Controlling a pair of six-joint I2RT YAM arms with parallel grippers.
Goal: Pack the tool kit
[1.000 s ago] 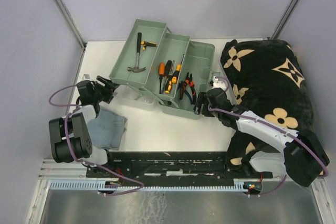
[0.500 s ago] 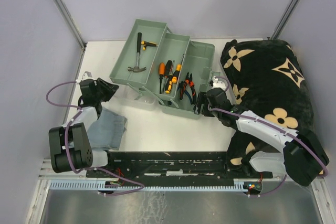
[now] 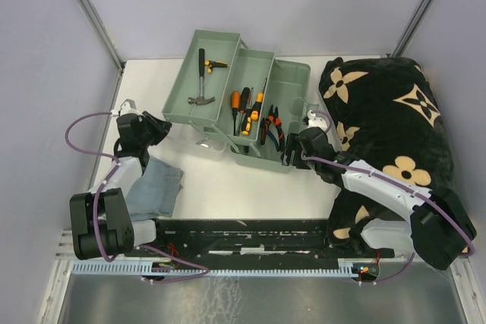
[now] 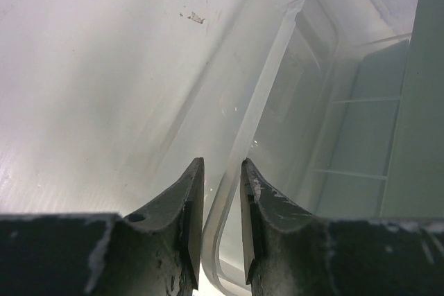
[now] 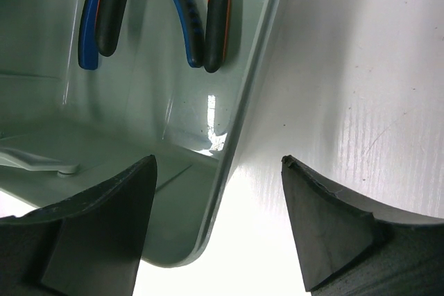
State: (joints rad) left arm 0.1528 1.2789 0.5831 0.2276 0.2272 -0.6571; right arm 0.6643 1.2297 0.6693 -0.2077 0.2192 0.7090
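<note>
My left gripper is holding the rim (image 4: 225, 199) of the translucent lid (image 4: 263, 102). The lid would swing up with my left gripper if I lifted it now.
The pale grey-green toolbox (image 3: 292, 89) stands open at the table's middle, its trays folded out to the left. The hammer (image 3: 200, 81) lies in the left tray, the orange/black screwdrivers (image 3: 247, 108) in the middle tray, and the pliers (image 3: 272, 123) in the main box. My left gripper (image 3: 157, 128) is at the box's near-left side, shut on the rim of the translucent lid (image 4: 263, 102); the rim runs between the pads (image 4: 193, 220). My right gripper (image 5: 218, 168) is open and straddles the box's near-right corner wall (image 5: 239, 129), one finger inside below the pliers (image 5: 201, 19), one outside.
A folded grey-blue cloth (image 3: 156, 187) lies near the left arm. A black blanket with beige flower marks (image 3: 387, 127) fills the right side, beside the right arm. Grey walls enclose the table on three sides.
My left gripper has moved away from the base, towards the box, with the lid rim between its fingers. The left tray has shifted slightly right. The right arm has not moved.
</note>
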